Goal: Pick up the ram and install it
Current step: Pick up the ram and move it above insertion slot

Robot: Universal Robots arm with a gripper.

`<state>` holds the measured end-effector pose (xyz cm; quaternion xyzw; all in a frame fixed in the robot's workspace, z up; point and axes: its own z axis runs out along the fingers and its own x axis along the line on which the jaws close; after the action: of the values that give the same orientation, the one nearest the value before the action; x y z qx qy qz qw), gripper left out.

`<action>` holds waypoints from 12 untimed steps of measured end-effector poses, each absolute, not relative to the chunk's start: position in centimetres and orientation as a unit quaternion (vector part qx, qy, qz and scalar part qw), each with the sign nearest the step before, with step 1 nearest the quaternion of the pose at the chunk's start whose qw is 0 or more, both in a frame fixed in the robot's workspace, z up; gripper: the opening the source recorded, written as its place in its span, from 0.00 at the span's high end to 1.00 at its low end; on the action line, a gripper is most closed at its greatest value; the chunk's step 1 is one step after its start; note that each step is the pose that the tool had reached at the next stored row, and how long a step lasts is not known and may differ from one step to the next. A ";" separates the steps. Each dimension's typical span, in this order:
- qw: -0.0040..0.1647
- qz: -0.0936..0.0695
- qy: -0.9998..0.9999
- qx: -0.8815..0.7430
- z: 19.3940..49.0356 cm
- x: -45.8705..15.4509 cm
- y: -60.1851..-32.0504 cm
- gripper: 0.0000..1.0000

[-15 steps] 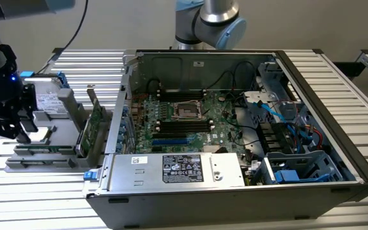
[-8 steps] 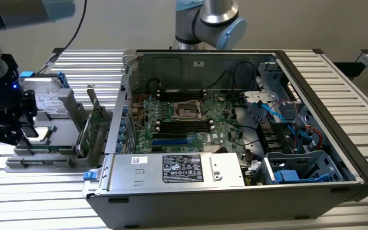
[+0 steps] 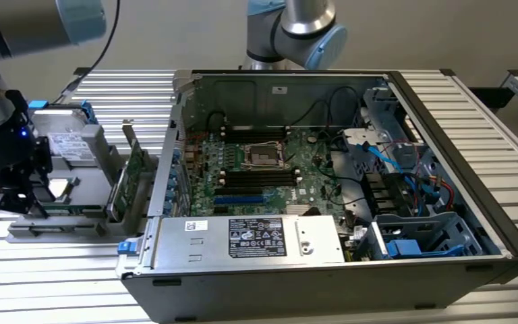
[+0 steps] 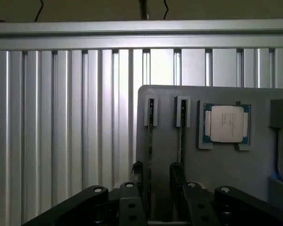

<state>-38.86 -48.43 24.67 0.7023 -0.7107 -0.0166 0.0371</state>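
The tray's slot block [image 4: 151, 112] is tight around the ram stick's end, so the robot's gripper will next pinch the stick by its open middle part [image 4: 150, 165] to pick it up.
Two ram sticks stand on edge in slots of a grey holder tray [image 4: 226, 160]. In the wrist view my gripper [image 4: 155, 170] is open, and its black fingers [image 4: 137, 170] straddle the near end of one ram [image 4: 150, 141] without visibly pinching it. The other ram [image 4: 182, 134] runs just outside the far finger. In the exterior view the gripper [image 3: 11, 192] hangs low over the tray at that view's left, beside the open computer case [image 3: 439, 135]. The motherboard [image 3: 259, 169] lies inside the case, with black memory slots [image 3: 257, 177] next to the processor socket [image 3: 264, 154].
A processor chip [image 4: 225, 123] sits on the tray past the sticks. A silver hard drive [image 3: 61, 145] with blue clips and a tall green expansion card [image 3: 133, 182] stand on the same tray. The power supply [image 3: 250, 237] and cable bundles [image 3: 394, 169] crowd the case.
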 end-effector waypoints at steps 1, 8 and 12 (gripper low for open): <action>0.037 -0.017 -0.709 0.704 24.5 -38.9 -48.5 0.64; 0.037 -0.016 -0.696 0.717 23.2 -38.9 -48.8 0.64; 0.037 -0.016 -0.686 0.727 22.5 -38.9 -48.8 0.64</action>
<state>-38.88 -48.85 22.50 0.7266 -0.6859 -0.0158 0.0374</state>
